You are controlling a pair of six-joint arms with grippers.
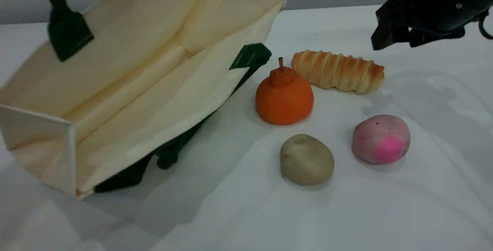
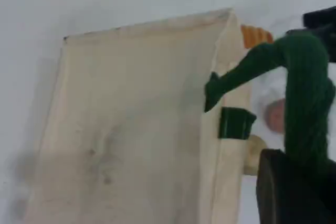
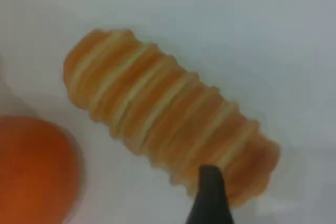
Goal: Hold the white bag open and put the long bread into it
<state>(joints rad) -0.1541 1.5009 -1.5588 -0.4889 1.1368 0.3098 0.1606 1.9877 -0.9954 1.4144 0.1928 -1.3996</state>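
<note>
The right gripper grabs the long bread by its loose end (image 1: pixel 371 77) next, since the orange fruit (image 1: pixel 284 96) sits close against one end of the bread.
The white bag (image 1: pixel 127 81) lies tilted at the left with its mouth wide open toward the camera. One dark green handle (image 1: pixel 57 8) is pulled up out of the top edge. In the left wrist view that handle (image 2: pixel 307 98) runs taut into my left gripper (image 2: pixel 294 182), which is shut on it; the bag's cream side (image 2: pixel 131 129) hangs below. The long bread (image 1: pixel 338 71) lies on the table right of the bag. My right gripper (image 1: pixel 398 37) hovers open above and to the right of it, holding nothing. Its fingertip (image 3: pixel 210 198) shows over the bread (image 3: pixel 168 119).
An orange fruit with a stem (image 1: pixel 284 97) sits between the bag and the bread, close to the bread's left end. In front lie a beige lump (image 1: pixel 307 159) and a pink lump (image 1: pixel 380 138). The bag's second green handle (image 1: pixel 169 151) lies under its near edge.
</note>
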